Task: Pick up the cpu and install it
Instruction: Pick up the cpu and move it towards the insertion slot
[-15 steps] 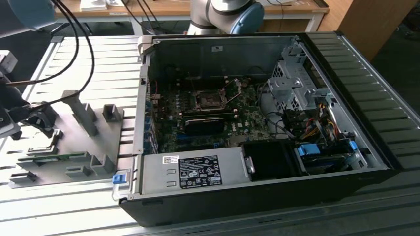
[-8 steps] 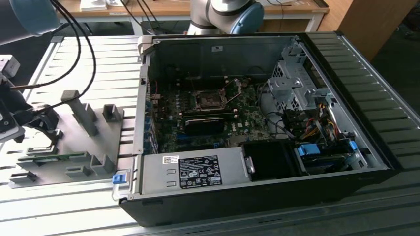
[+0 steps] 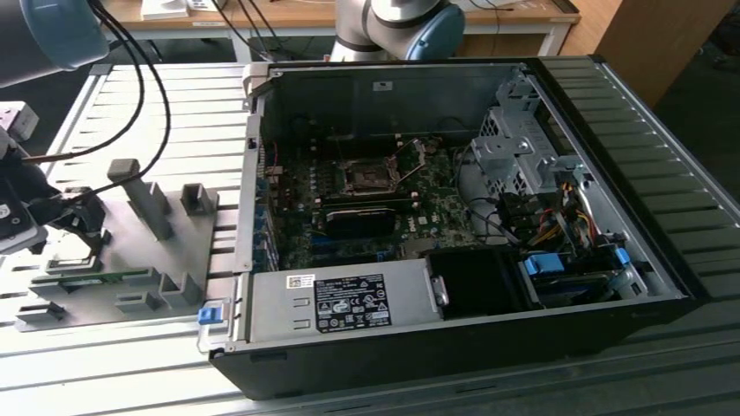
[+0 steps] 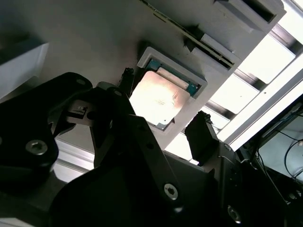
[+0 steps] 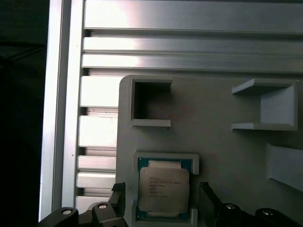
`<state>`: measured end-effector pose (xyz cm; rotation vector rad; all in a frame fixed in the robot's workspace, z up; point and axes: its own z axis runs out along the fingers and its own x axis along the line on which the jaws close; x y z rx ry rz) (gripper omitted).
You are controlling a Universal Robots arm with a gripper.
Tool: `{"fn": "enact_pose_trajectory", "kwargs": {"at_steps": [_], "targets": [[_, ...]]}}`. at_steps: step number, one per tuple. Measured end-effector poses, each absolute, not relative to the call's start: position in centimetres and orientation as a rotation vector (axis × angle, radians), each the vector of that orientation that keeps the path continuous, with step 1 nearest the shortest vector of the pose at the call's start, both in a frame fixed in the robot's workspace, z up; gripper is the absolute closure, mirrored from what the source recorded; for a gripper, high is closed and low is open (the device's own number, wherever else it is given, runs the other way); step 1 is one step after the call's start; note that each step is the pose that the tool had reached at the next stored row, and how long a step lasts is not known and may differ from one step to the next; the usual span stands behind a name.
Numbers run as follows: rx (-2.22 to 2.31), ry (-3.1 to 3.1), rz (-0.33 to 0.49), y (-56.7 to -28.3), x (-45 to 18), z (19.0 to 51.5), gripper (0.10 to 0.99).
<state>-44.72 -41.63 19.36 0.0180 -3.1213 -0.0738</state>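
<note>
My gripper grabs the cpu by its side edges next, where the pocket's sides open up, since the pocket's raised sides wrap the cpu's corners.
The cpu [image 5: 163, 195] is a flat square chip with a silvery top and a greenish rim. It lies in a shallow pocket of the grey fixture plate [image 5: 227, 156]. In the second wrist view the cpu [image 4: 155, 98] looks bright under glare. My gripper [image 5: 163, 202] is open just above it, with one black finger [image 5: 118, 198] on each side of the pocket and a gap between each finger and the chip. In the exterior view my gripper [image 3: 83, 232] hangs over the fixture plate [image 3: 156, 264] at the exterior view's left. The dark socket [image 3: 367, 179] sits on the motherboard inside the open computer case [image 3: 647, 217].
Grey upright blocks [image 3: 148, 204] and a square recess [image 5: 150, 100] stand on the fixture plate near the gripper. Black cables [image 3: 145, 95] hang from the arm. A slatted metal table [image 3: 173, 95] carries everything. Inside the case are a power supply [image 3: 341, 303] and a drive cage [image 3: 521, 156].
</note>
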Motion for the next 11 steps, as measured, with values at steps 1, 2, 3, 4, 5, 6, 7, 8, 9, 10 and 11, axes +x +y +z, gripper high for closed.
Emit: {"fn": "enact_pose_trajectory", "kwargs": {"at_steps": [1,2,3,4,5,6,7,8,9,10,11], "targets": [[0.018,-3.121,-0.074,-41.61,-44.72,19.31,0.369],[0.018,-3.121,-0.074,-41.6,-44.72,19.25,0.369],[0.018,-3.121,-0.074,-41.59,-44.72,19.17,0.369],[0.018,-3.121,-0.074,-41.59,-44.72,19.08,0.369],[0.018,-3.121,-0.074,-41.58,-44.72,18.99,0.369],[0.018,-3.121,-0.074,-41.58,-44.72,18.88,0.369],[0.018,-3.121,-0.074,-41.58,-44.72,18.81,0.369],[0.018,-3.121,-0.074,-41.58,-44.72,18.74,0.369],[0.018,-3.121,-0.074,-41.58,-44.72,18.67,0.384],[0.018,-3.121,-0.074,-41.58,-44.72,18.6,0.384],[0.018,-3.121,-0.074,-41.58,-44.72,18.54,0.451]]}}
